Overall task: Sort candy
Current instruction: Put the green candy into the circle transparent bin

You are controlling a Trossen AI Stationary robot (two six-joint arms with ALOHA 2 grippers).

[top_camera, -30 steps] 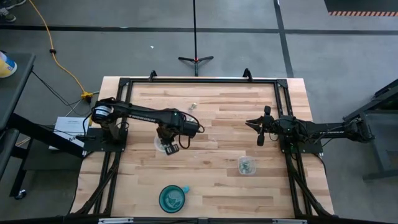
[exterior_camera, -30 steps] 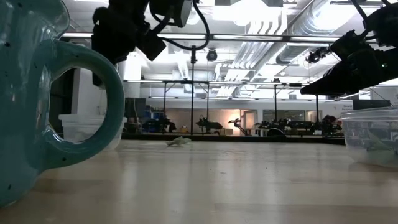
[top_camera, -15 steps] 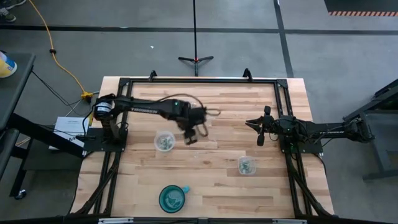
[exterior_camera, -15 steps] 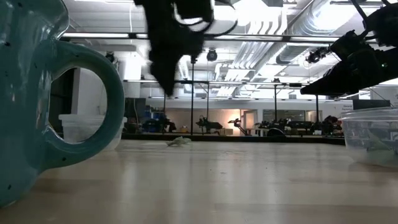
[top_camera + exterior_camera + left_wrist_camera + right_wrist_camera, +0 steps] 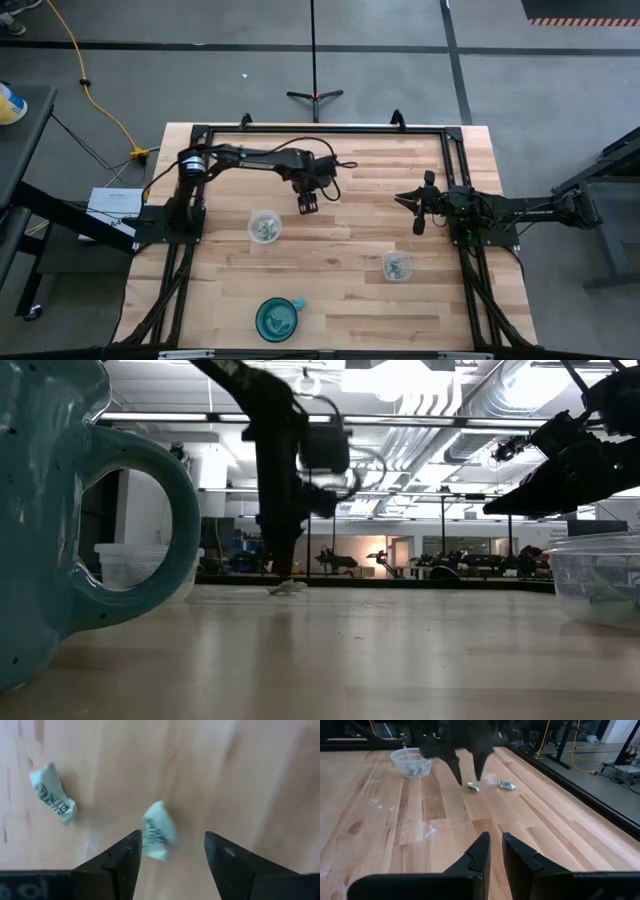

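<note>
The pale green candy has to be sorted into a clear cup, so the robot's left gripper will grab it by its wrapped middle (image 5: 157, 831) next.
Two pale green wrapped candies lie loose on the wooden table: one candy (image 5: 159, 832) between the fingertips of my left gripper (image 5: 172, 845), the other candy (image 5: 52, 794) a little to one side. My left gripper (image 5: 306, 205) points down, open, its fingers on either side of the first candy (image 5: 473, 786) without touching it. A clear cup (image 5: 264, 226) with candy in it stands near the left arm, and a second clear cup (image 5: 396, 266) near the right arm. My right gripper (image 5: 492, 852) waits shut at the table's right side.
A teal mug-like bowl (image 5: 278, 318) stands by the near edge and fills the left of the low view (image 5: 60, 540). A black frame (image 5: 320, 128) runs around the table. Bare wood lies between the two cups and in front of the right gripper.
My left gripper has swung from above the left clear cup toward the table's far edge and right, come down over the loose candies, tipped to point downward, and opened. The right arm has kept still.
</note>
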